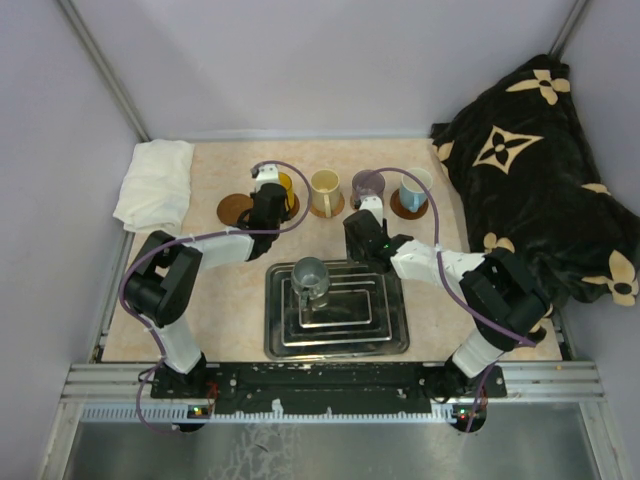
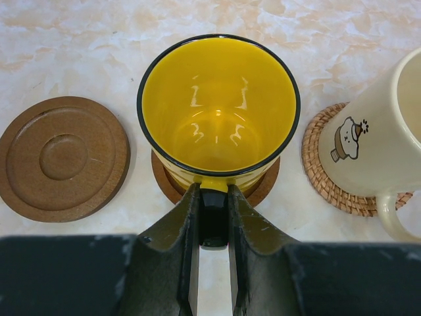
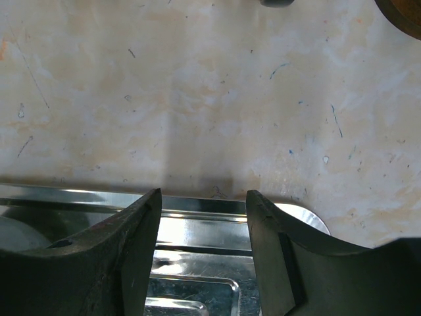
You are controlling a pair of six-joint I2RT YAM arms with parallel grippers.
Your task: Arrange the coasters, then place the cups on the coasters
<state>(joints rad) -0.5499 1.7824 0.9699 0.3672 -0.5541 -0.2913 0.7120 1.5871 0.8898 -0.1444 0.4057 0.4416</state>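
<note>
My left gripper needs to release the orange-yellow cup, because the cup stands upright over the brown coaster and the coaster's rim shows around the cup's base.
The orange-yellow cup [image 2: 219,105] stands on a brown coaster [image 2: 266,187], and my left gripper [image 2: 214,194] is shut on its dark handle. An empty wooden coaster [image 2: 64,158] lies just left of it. To the right, the cream cup [image 2: 368,145] sits on a woven coaster [image 2: 322,171]. From above, the back row reads: empty coaster [image 1: 236,209], yellow cup [image 1: 285,186] with the left gripper [image 1: 268,200], cream cup [image 1: 325,192], purple cup [image 1: 368,184], light blue cup [image 1: 412,190]. The grey cup [image 1: 310,275] stands in the tray. My right gripper [image 1: 357,240] [image 3: 202,197] hangs open and empty over the tray's far edge.
The ridged metal tray [image 1: 385,335] [image 3: 197,227] lies at the near middle of the table. A folded white cloth [image 1: 155,180] sits at the back left. A black blanket with a cream flower pattern [image 1: 540,190] fills the right side.
</note>
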